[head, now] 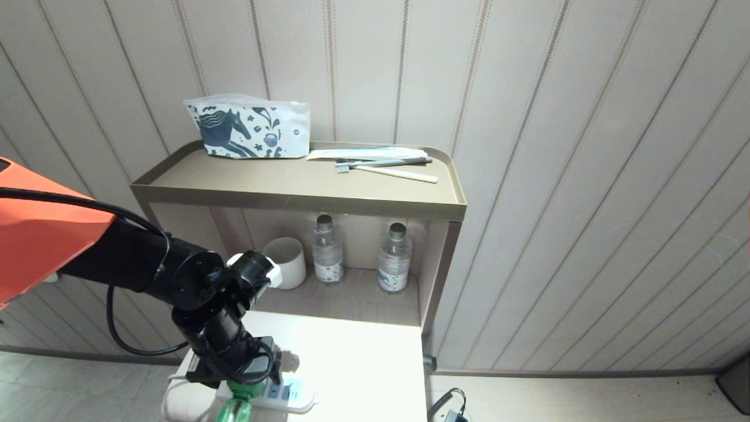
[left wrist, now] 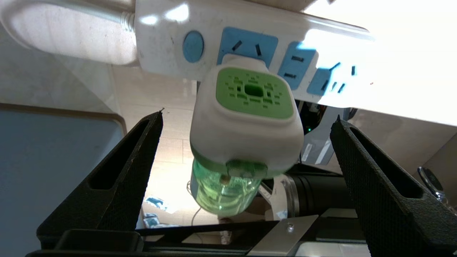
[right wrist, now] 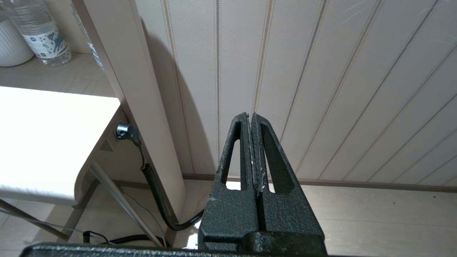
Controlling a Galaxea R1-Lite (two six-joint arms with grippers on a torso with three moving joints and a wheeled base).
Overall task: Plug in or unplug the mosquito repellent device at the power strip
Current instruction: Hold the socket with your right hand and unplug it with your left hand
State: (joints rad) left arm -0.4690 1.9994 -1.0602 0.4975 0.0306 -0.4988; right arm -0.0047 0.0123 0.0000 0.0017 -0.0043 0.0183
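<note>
I should lower my left gripper about 3 cm toward the device's white body [left wrist: 246, 137] at the socket panel [left wrist: 247, 41] before I close it, because my fingers stop short of the device in the left wrist view.
The mosquito repellent device [left wrist: 246, 125], white with a green vented face and a green liquid bottle, sits plugged into the first socket panel of the power strip [left wrist: 160, 39], next to the strip's round blue button [left wrist: 193, 46]. My left gripper [left wrist: 249, 116] is open, with its black fingers [left wrist: 117, 185] standing wide on both sides of the device and clear of it. From the head view the left gripper [head: 234, 366] reaches down over the device [head: 234, 410] and the strip [head: 293, 395] at the near edge of the white table. My right gripper [right wrist: 250, 116] is shut on nothing, low beside the wall.
Behind the white table [head: 363, 351] stands a shelf unit [head: 293, 196]. A patterned pouch [head: 249, 129] and toothbrushes [head: 387, 164] lie on top. Two water bottles [head: 328, 249] and a white cup [head: 287, 261] stand in the niche. The strip's white cord [left wrist: 64, 10] runs off sideways.
</note>
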